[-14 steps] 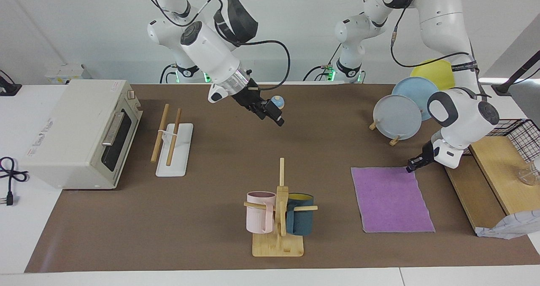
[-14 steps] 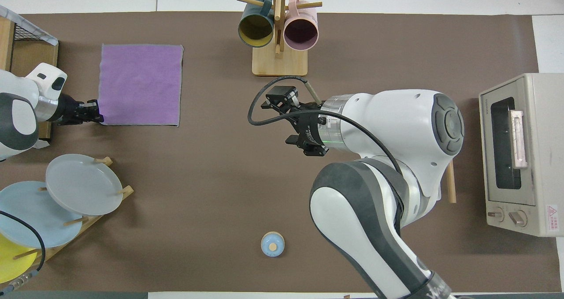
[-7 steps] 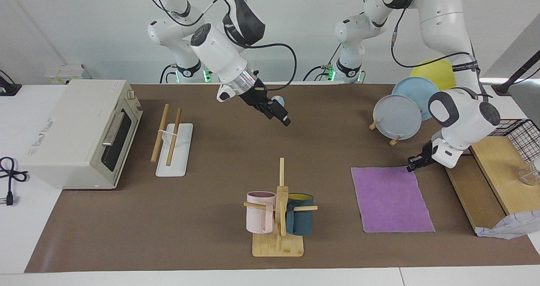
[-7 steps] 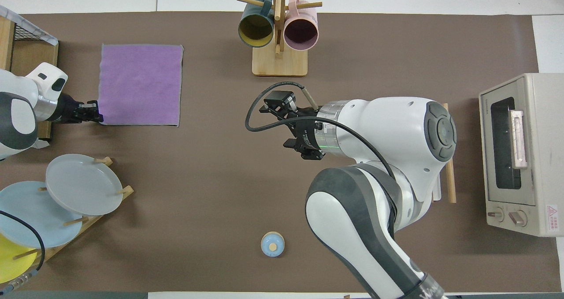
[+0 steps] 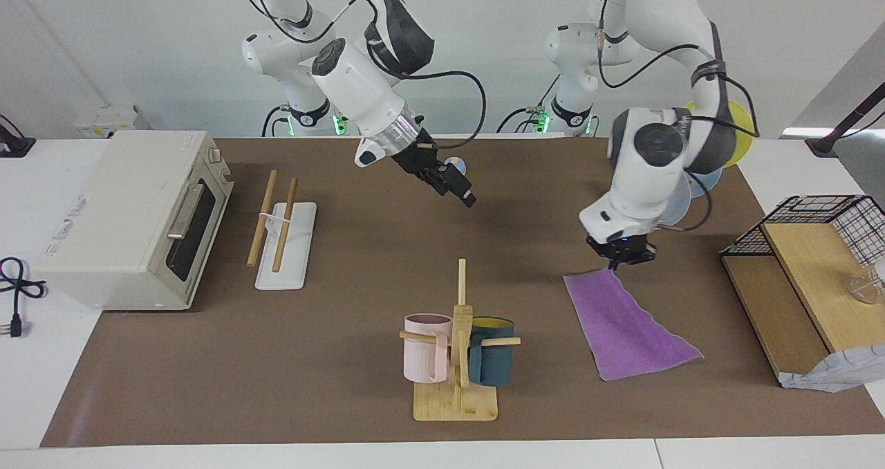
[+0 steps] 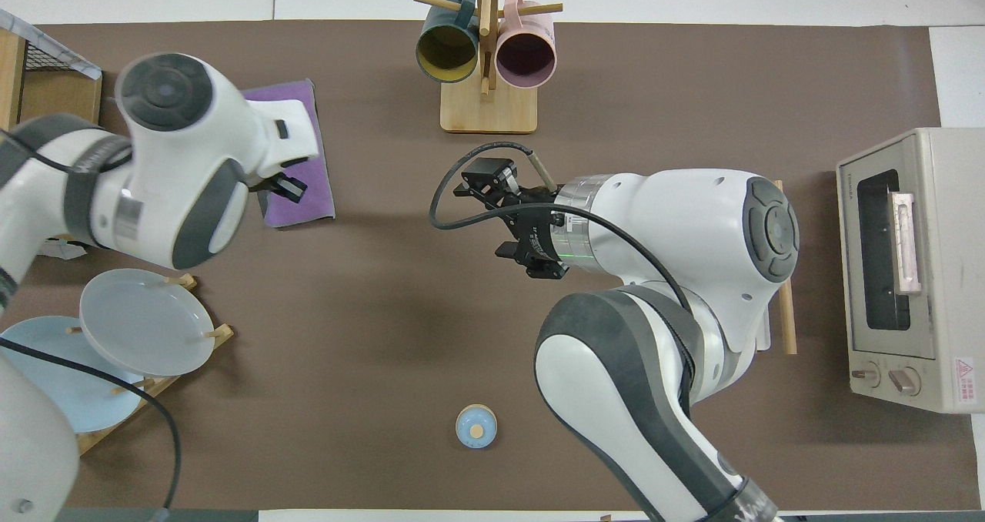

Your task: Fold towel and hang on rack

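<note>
The towel's raised corner still has to reach the opposite edge (image 6: pixel 327 184), and a purple strip (image 6: pixel 314 168) is between my left gripper's fingers and that edge, so my left gripper needs to keep holding the towel for now. It should lower about 6 cm and move about 4 cm toward that edge first, then let go of the towel.
The purple towel (image 5: pixel 626 324) lies slanted on the brown mat toward the left arm's end of the table. One corner is raised, and my left gripper (image 5: pixel 615 261) is shut on it, a little above the mat. In the overhead view the left gripper (image 6: pixel 288 189) and its arm cover most of the towel (image 6: pixel 312 199). My right gripper (image 5: pixel 464 196) hangs open and holds nothing over the middle of the table, above the mat between the mug tree and the small jar. The rack (image 5: pixel 285 244), a white base with two wooden rods, stands beside the oven.
A toaster oven (image 5: pixel 131 213) sits at the right arm's end. A bamboo mug tree (image 5: pixel 456 344) with two mugs stands at the table's edge farthest from the robots. A plate stand (image 6: pixel 146 322), a small blue jar (image 6: pixel 476 426) and a wooden shelf with a wire basket (image 5: pixel 816 261) are also here.
The left gripper rose and swung toward the table's middle with the towel's corner, pulling the flat square into a slanted, narrower shape. The right arm barely moved.
</note>
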